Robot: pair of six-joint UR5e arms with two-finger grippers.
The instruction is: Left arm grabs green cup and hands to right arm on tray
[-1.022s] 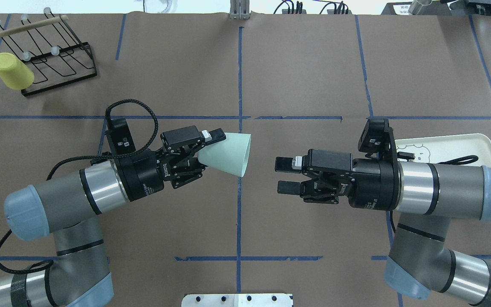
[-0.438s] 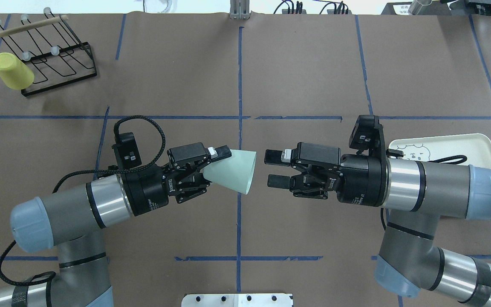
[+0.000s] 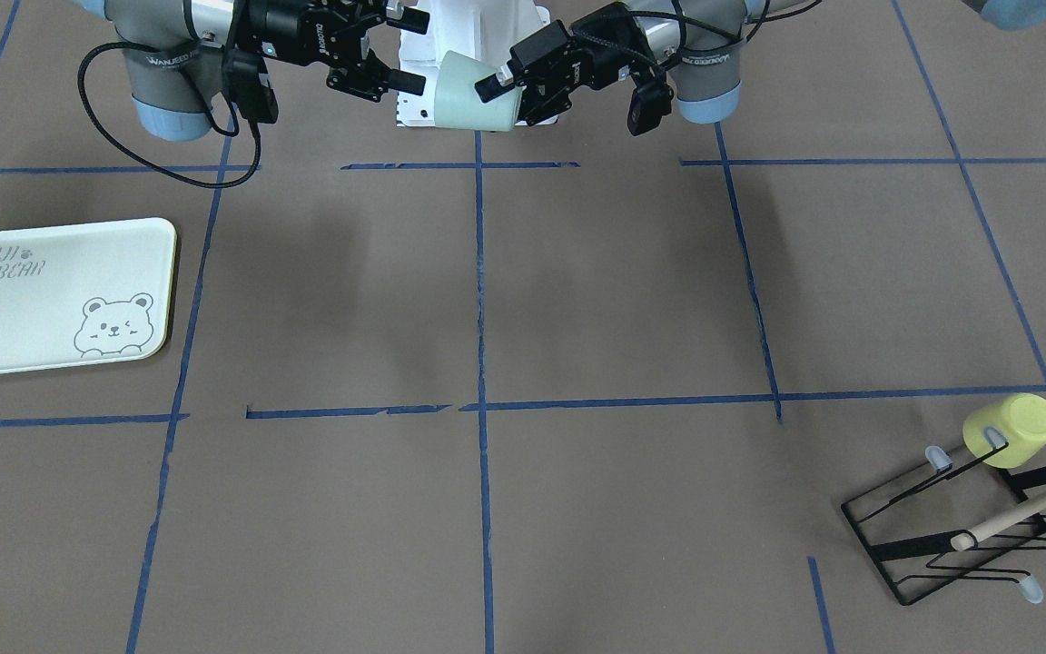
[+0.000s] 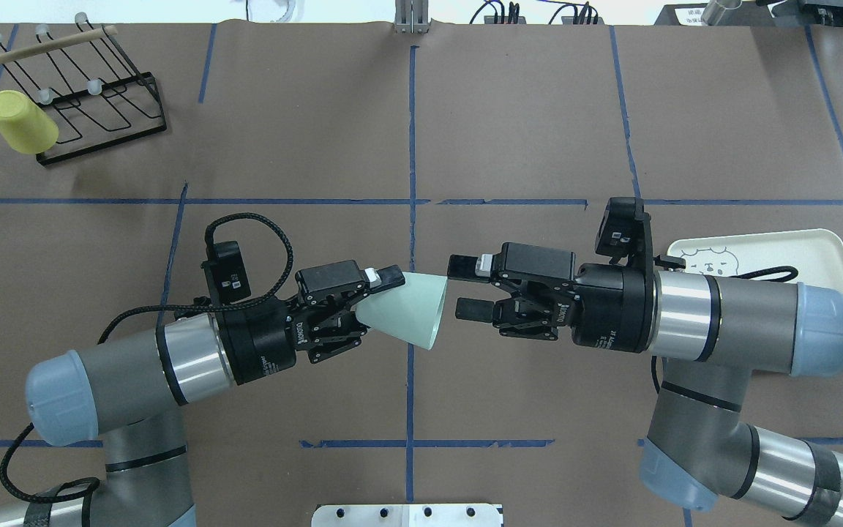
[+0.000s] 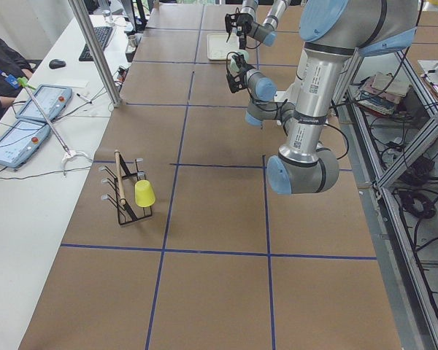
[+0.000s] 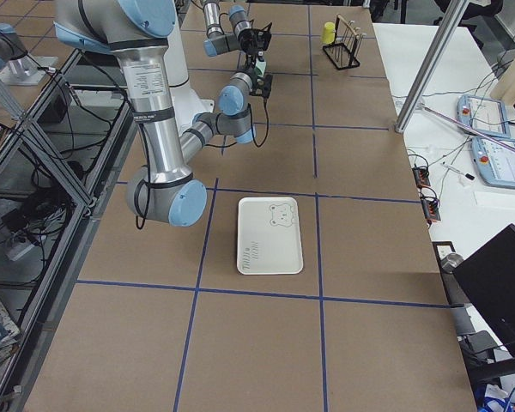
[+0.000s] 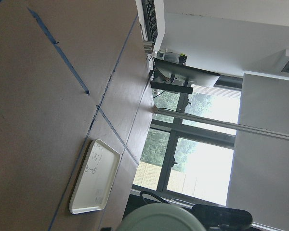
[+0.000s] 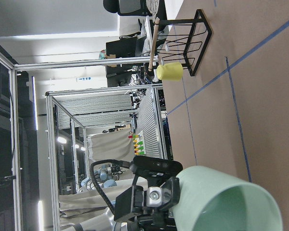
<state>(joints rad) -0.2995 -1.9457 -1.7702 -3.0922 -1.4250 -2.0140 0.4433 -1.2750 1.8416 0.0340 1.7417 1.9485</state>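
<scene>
My right gripper will grab the green cup next by its rim end (image 3: 449, 89), so that it can take the handed cup on to the tray (image 3: 56, 294).
The green cup (image 4: 410, 313) is held level in the air over the table's middle, its open mouth towards my right gripper. My left gripper (image 4: 376, 300) is shut on its narrow bottom end. My right gripper (image 4: 463, 287) is open and empty, its fingertips just short of the cup's rim. In the front-facing view the cup (image 3: 467, 91) lies between the left gripper (image 3: 498, 89) and the right gripper (image 3: 407, 51). The right wrist view shows the cup's mouth (image 8: 226, 204) close up. The tray (image 4: 835, 252) lies flat on the table behind my right arm, with nothing on it (image 3: 42, 295).
A yellow-green cup (image 4: 21, 121) hangs on a black wire rack (image 4: 103, 143) at the far left corner of the table. It also shows in the front-facing view (image 3: 1011, 430). Blue tape lines cross the brown table cover.
Both arms have moved towards each other. The left gripper has carried the cup right and nearer to me. The right gripper has moved left, so the gap to the cup's rim has almost closed.
</scene>
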